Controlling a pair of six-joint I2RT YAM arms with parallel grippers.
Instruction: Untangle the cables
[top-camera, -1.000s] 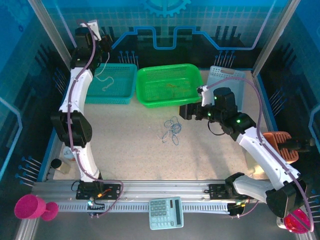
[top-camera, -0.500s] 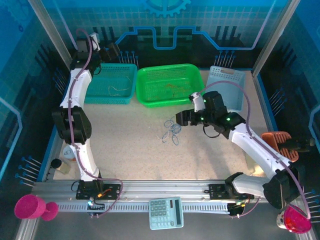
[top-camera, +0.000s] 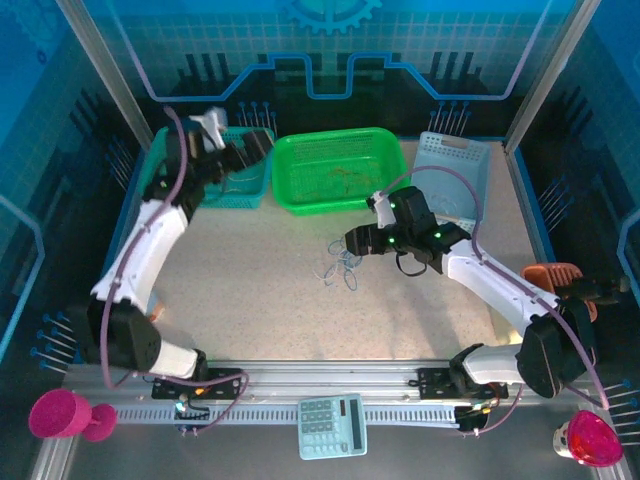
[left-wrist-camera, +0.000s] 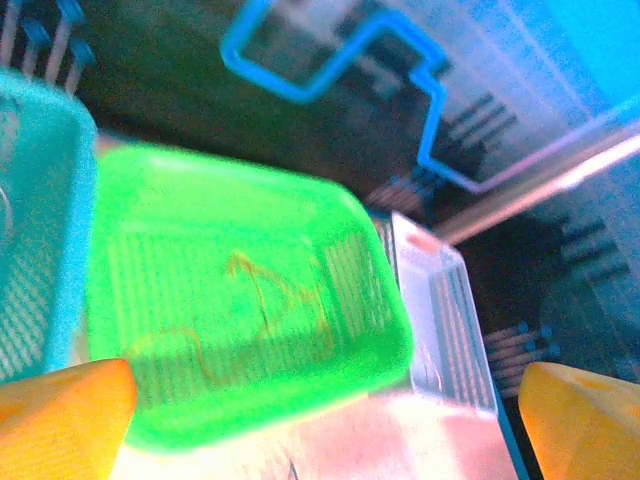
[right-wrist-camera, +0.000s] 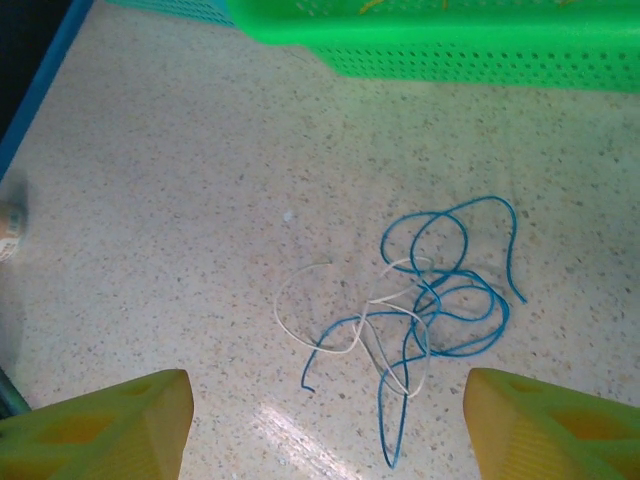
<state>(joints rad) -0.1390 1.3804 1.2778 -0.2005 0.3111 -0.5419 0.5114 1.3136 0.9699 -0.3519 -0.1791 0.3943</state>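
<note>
I will grab the white cable near its loose end with my left gripper to untangle it from the blue cable (right-wrist-camera: 455, 300). The blue loops will stay free.
A blue cable (right-wrist-camera: 455, 300) and a white cable (right-wrist-camera: 290, 325) lie tangled together on the speckled table; from above the tangle (top-camera: 341, 266) sits just in front of the green basket. My right gripper (right-wrist-camera: 325, 430) hovers over it, open, its yellow fingertips on either side and touching nothing; from above this gripper (top-camera: 352, 243) is just right of the tangle. A yellow-orange cable (left-wrist-camera: 275, 300) lies in the green basket (left-wrist-camera: 150, 240). My left gripper (left-wrist-camera: 325, 440) is open and empty, up over the right end of the teal basket (top-camera: 255, 188) and facing the green basket.
A pale blue basket (top-camera: 452, 165) stands right of the green basket (top-camera: 340, 205). An orange basket stands by the right edge. A calculator (top-camera: 332, 425) and pink objects (top-camera: 60, 415) sit beyond the front rail.
The left gripper opened, dropping a white cord into the teal basket. The left arm then swung down and right from the back corner. The right arm moved down over the tangle.
</note>
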